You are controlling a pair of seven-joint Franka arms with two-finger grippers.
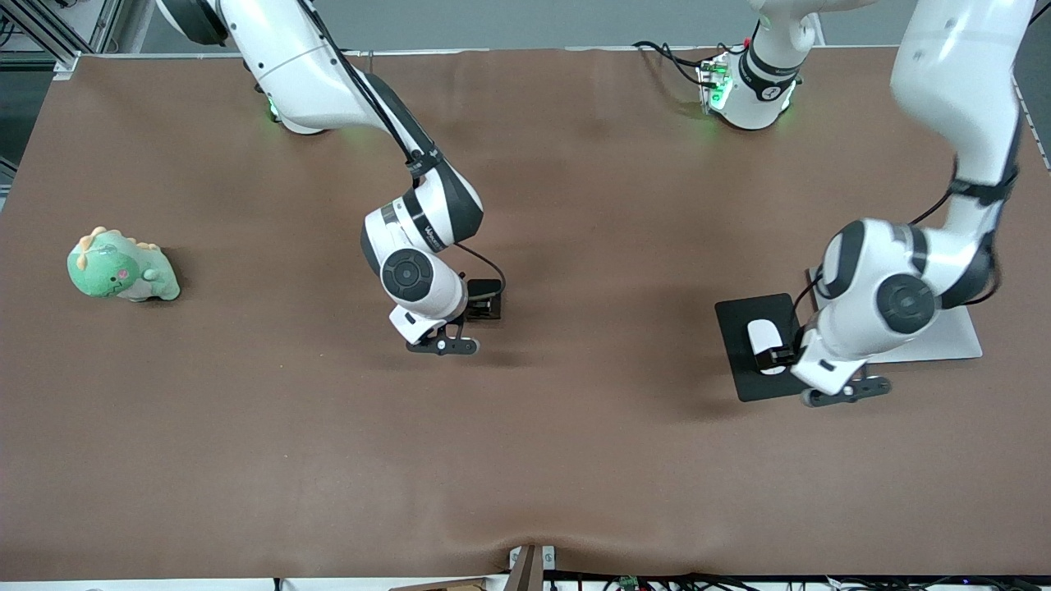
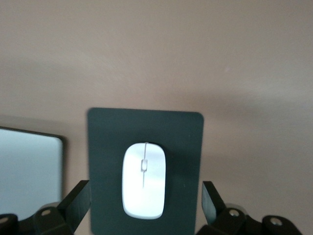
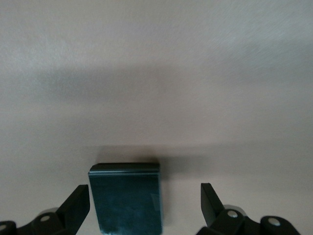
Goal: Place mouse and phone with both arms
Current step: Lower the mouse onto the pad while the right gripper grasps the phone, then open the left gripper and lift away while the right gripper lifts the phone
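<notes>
Next, my right gripper picks up the black phone point(image 1: 484, 288) point(image 3: 126, 198) by its side edges to place it.
The white mouse point(image 1: 760, 336) lies on a black mouse pad point(image 1: 739, 328) toward the left arm's end of the table. My left gripper point(image 1: 781, 356) hangs low over it, open, with one finger on each side of the mouse point(image 2: 143, 186) and touching nothing; its fingertips point(image 2: 78, 203) frame the pad point(image 2: 146, 132). The black phone stands on the table near the middle. My right gripper point(image 1: 483, 309) is open just above it, and its fingertips point(image 3: 210, 203) stand apart from the phone point(image 3: 126, 198).
A pale grey flat slab point(image 1: 944, 336) lies beside the mouse pad, partly under the left arm; it also shows in the left wrist view point(image 2: 29, 169). A green dinosaur plush point(image 1: 121, 267) sits toward the right arm's end of the brown table point(image 1: 525, 460).
</notes>
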